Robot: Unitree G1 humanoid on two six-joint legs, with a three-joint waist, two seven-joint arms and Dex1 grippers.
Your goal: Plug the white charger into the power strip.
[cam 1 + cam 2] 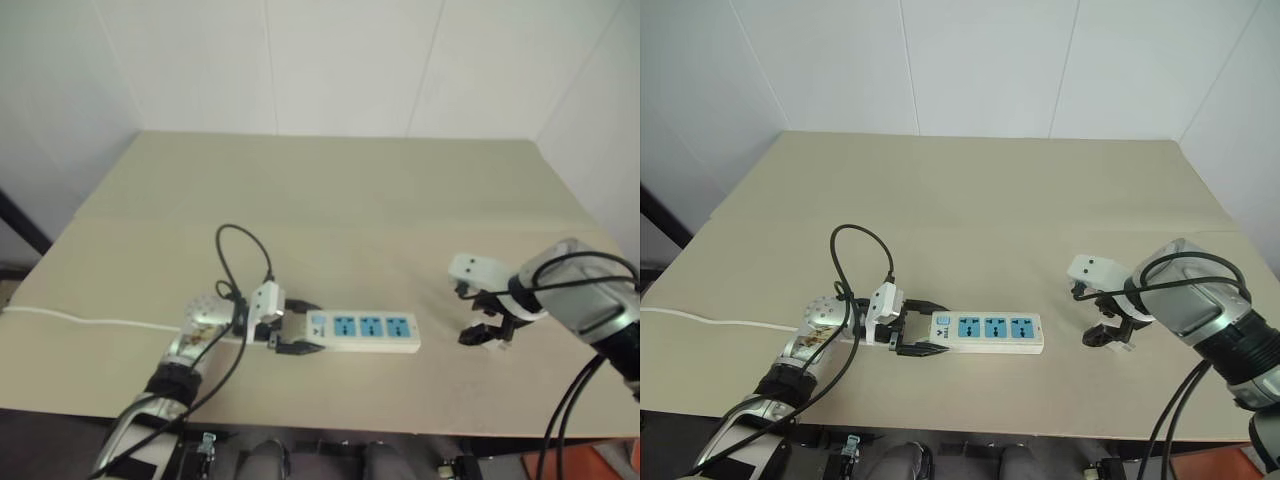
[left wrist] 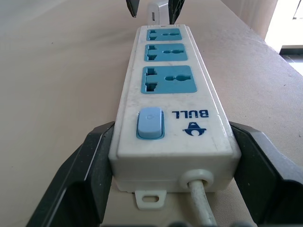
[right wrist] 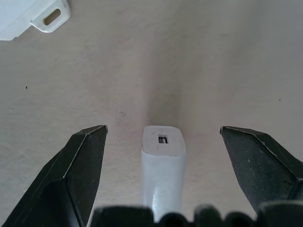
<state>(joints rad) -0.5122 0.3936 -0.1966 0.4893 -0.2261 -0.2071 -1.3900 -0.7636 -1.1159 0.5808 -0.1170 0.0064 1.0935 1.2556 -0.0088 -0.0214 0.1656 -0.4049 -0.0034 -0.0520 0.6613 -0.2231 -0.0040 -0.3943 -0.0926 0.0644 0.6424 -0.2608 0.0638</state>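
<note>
I should close my right gripper on the white charger (image 3: 163, 156) now. Its fingers reach down on either side in the right wrist view, so they would hold the charger.
The power strip (image 1: 365, 330) lies flat near the table's front edge, a long white bar with three blue sockets (image 2: 167, 78) and a blue switch (image 2: 150, 124). My left gripper (image 1: 298, 330) is shut on its cord end, one black finger (image 2: 90, 165) against each long side. To the right of the strip, the white charger (image 3: 163, 156) lies on the table. My right gripper (image 3: 163, 130) points down over it, open, with a finger on each side and a clear gap to both. The same charger (image 2: 156, 9) sits past the strip's far end in the left wrist view.
The strip's thin white cord (image 1: 80, 322) runs off over the table's left edge. A black cable (image 1: 235, 260) loops above my left wrist. The beige table (image 1: 330, 200) stretches back to white walls. The strip's mounting tab (image 3: 47, 16) lies near my right gripper.
</note>
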